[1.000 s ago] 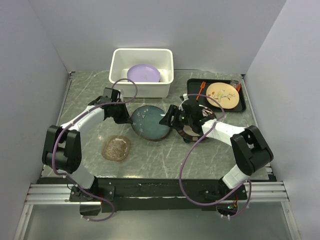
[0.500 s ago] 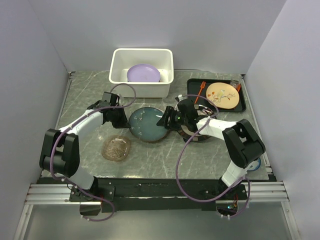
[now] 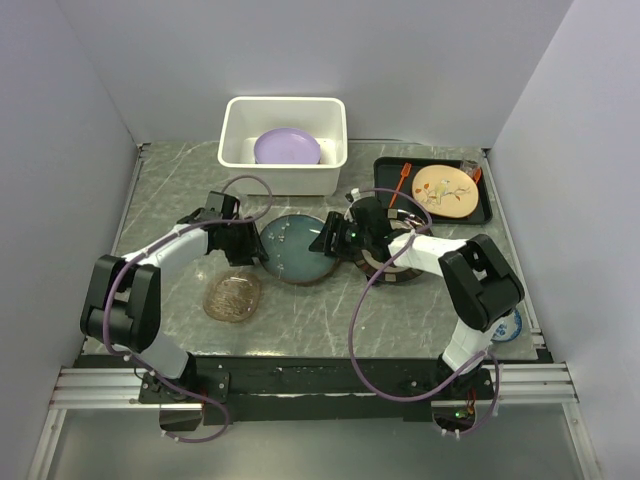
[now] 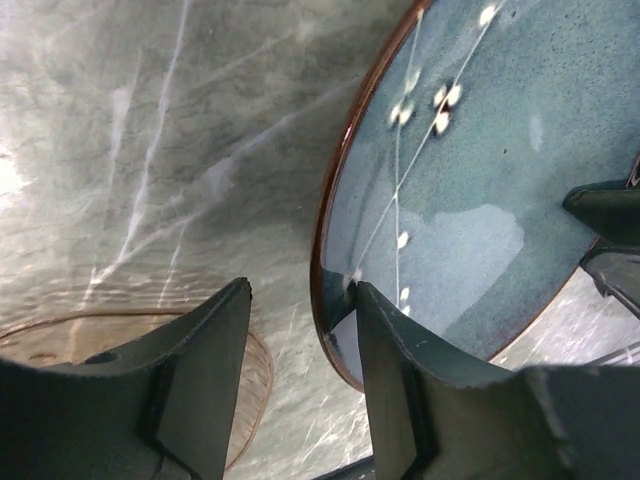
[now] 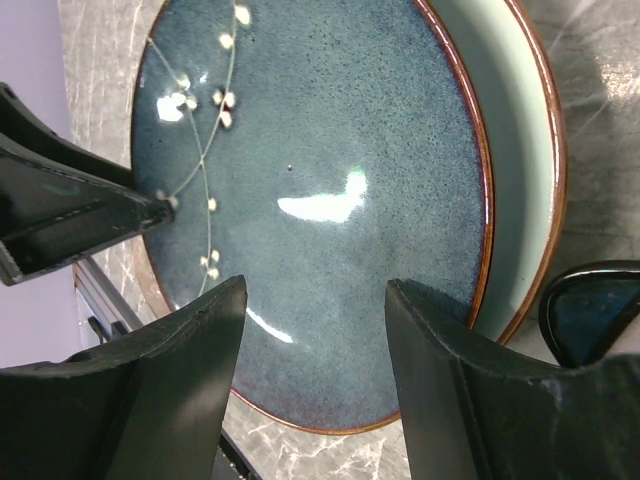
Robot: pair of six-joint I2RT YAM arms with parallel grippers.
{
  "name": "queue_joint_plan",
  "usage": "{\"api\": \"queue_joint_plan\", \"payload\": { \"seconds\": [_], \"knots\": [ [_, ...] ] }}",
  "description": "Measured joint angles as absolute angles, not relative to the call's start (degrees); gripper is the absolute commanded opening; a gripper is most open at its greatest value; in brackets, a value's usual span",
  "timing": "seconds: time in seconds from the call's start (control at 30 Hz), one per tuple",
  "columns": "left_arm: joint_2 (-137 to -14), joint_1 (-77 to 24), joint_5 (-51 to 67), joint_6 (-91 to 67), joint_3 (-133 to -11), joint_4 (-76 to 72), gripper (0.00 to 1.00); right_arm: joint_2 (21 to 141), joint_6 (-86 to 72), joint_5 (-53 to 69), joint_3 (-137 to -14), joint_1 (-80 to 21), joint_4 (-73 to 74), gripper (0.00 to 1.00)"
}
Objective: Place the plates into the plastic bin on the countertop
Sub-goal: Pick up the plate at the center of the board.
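Observation:
The left gripper grabs the teal plate (image 3: 297, 248) by its rim (image 3: 265, 262) beside the amber plate next, leaving the rest free for the bin.
A dark teal plate (image 3: 297, 248) lies mid-table, resting on a pale green plate (image 5: 520, 150) that shows at its right side. My left gripper (image 3: 250, 246) stands open at its left rim (image 4: 335, 230). One finger (image 4: 400, 370) is over the plate and the other finger (image 4: 195, 360) is outside it, with a gap to the rim. From the right, my right gripper (image 3: 335, 238) hangs open over the teal plate (image 5: 320, 190), gripping nothing. The white plastic bin (image 3: 240, 120) at the back holds a lavender plate (image 3: 287, 147).
An amber glass plate (image 3: 233, 296) lies near the left arm, also in the left wrist view (image 4: 90, 340). A dark-rimmed plate (image 3: 390, 268) sits under the right arm. A black tray (image 3: 385, 180) with a tan plate (image 3: 444, 189) is at back right. A blue plate (image 3: 512, 326) peeks out front right.
My left gripper's jaws have gone from shut to open at the teal plate's left rim. The right arm has drawn in slightly toward the plate.

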State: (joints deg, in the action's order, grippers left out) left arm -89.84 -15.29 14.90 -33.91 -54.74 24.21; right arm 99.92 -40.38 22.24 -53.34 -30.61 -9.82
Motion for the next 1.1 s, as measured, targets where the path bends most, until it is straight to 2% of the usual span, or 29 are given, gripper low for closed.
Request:
{"api": "queue_joint_plan", "payload": {
  "seconds": [0.07,0.13,0.27,0.33,0.37,0.53,0.83,1.1],
  "knots": [
    [-89.8,-15.3,15.6,-34.6,-53.8,22.8,0.47,99.9,-40.4,22.3,-53.4,-30.6,-9.9,0.65],
    [-89.8,-15.3,16.4,-35.3,-53.1,21.4,0.4,100.0,-40.4,22.4,-53.4,-30.6,-9.9,0.65],
    [-89.8,-15.3,18.0,-36.8,-52.4,19.0,0.18,100.3,-40.4,22.7,-53.6,-30.6,-10.3,0.65],
    [-89.8,-15.4,18.7,-37.2,-52.4,18.1,0.1,100.5,-40.2,22.8,-53.6,-30.6,-10.2,0.65],
    [-89.8,-15.2,19.5,-37.6,-52.4,17.3,0.01,100.6,-40.2,22.8,-53.6,-30.6,-10.1,0.65],
    [-89.8,-14.6,22.3,-39.3,-52.4,14.2,0.01,100.9,-40.0,23.0,-53.6,-30.6,-9.9,0.67],
    [-88.4,-14.2,22.4,-39.6,-52.4,15.0,0.01,99.0,-39.9,23.0,-52.2,-30.6,-10.7,0.83],
    [-85.3,-11.7,22.2,-38.2,-52.8,18.1,0.01,96.1,-39.9,22.1,-50.2,-30.6,-11.0,0.86]
  ]
}}
